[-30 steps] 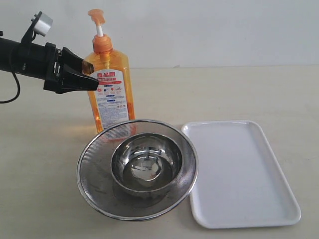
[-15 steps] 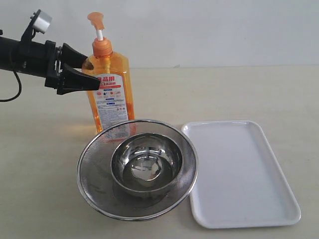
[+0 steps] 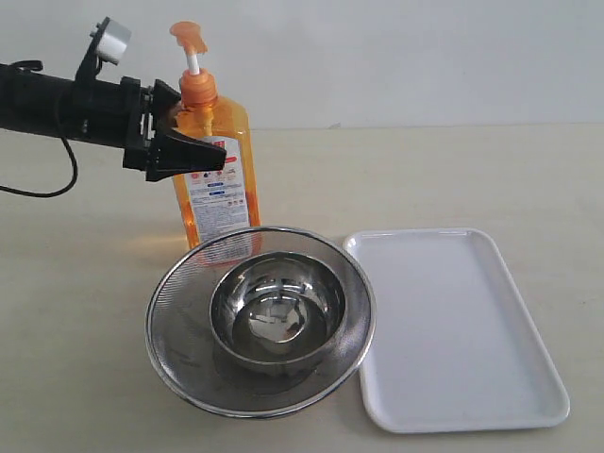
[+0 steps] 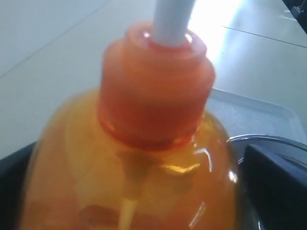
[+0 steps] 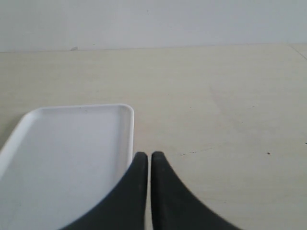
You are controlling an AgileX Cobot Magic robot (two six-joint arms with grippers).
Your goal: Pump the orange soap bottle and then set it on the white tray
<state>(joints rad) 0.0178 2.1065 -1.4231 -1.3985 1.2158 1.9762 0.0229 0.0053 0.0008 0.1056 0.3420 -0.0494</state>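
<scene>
My left gripper grabs the orange soap bottle (image 3: pixel 215 179) by its body below the collar (image 3: pixel 209 142) next, to steady the bottle for pumping.
The orange soap bottle (image 3: pixel 215 179) stands upright at the back left, its pump head (image 3: pixel 188 36) raised on the white stem. My left gripper (image 3: pixel 198 127) is open and straddles the bottle's shoulder just below the collar, one black finger in front of it and one behind. In the left wrist view the orange bottle (image 4: pixel 144 158) fills the space between the fingers (image 4: pixel 276 184). The white tray (image 3: pixel 453 321) lies flat at the front right. My right gripper (image 5: pixel 150 155) is shut on nothing, hovering by the white tray's (image 5: pixel 72 143) corner, and is outside the exterior view.
A round steel strainer (image 3: pixel 179 330) with a smaller steel bowl (image 3: pixel 274 307) inside it sits right in front of the bottle, touching the tray's left rim. Bare table stretches behind the tray.
My left gripper has slid right, from beside the bottle to around its shoulder. The bottle has shifted slightly to the right.
</scene>
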